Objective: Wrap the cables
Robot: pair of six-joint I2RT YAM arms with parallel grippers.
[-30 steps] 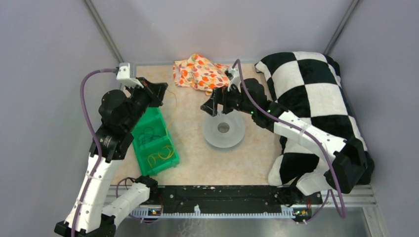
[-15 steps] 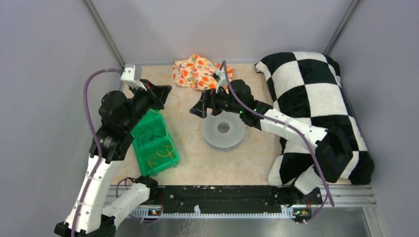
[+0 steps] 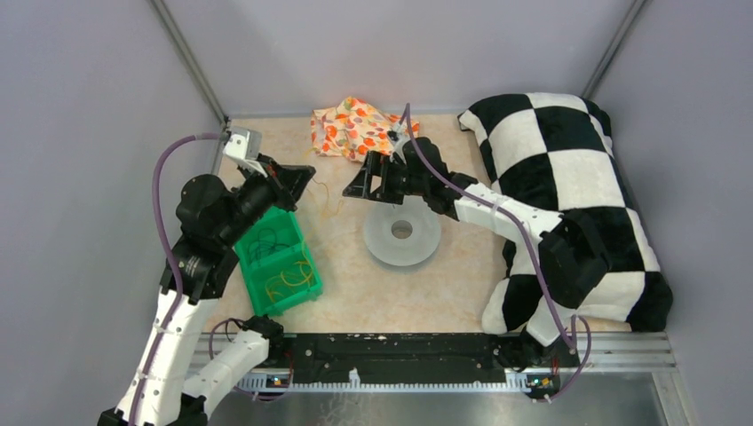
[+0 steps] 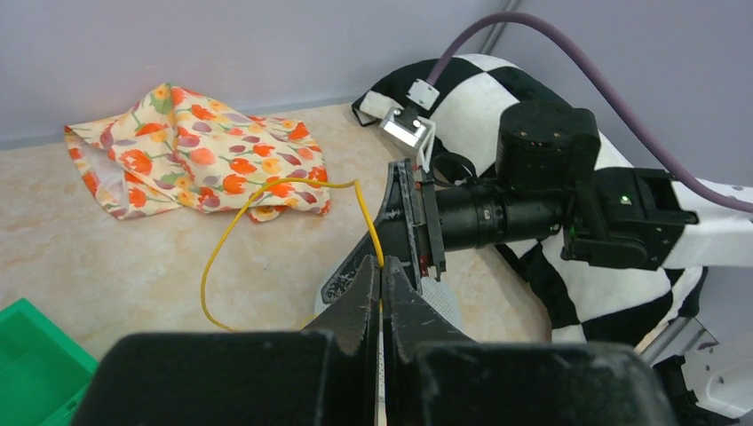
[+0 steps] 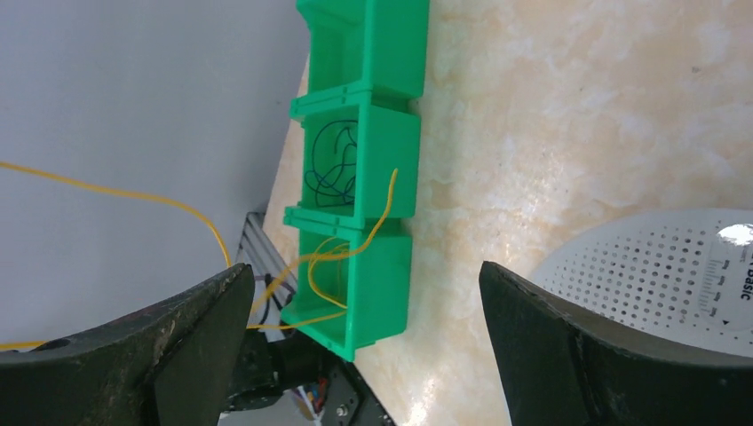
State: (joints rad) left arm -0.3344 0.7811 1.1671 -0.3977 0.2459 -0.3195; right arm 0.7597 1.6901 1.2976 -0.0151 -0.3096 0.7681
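My right gripper grabs the yellow cable by its dangling part near its loose end next, leaving the rest of the cable free to wrap.
My left gripper [image 3: 302, 176] is shut on a thin yellow cable [image 4: 266, 191], which loops up and left from the closed jaws [image 4: 382, 266] and hangs down to the table. In the top view the cable [image 3: 329, 201] dangles between the two grippers. My right gripper [image 3: 358, 188] is open and empty, hovering just past the far left rim of the grey spool [image 3: 402, 232]. In the right wrist view the right gripper [image 5: 368, 328] looks toward the green bin, and the spool's perforated face [image 5: 657, 275] lies at the right. More yellow cables [image 3: 291, 279] lie in the bin.
A green divided bin [image 3: 277, 257] stands at the left, also in the right wrist view [image 5: 364, 160], with dark wires in its middle cell. A floral cloth [image 3: 355, 129] lies at the back. A black-and-white checkered pillow [image 3: 568, 177] fills the right side.
My left gripper has moved right toward the table's middle, carrying the yellow cable. My right gripper has moved down and slightly left, toward the left gripper.
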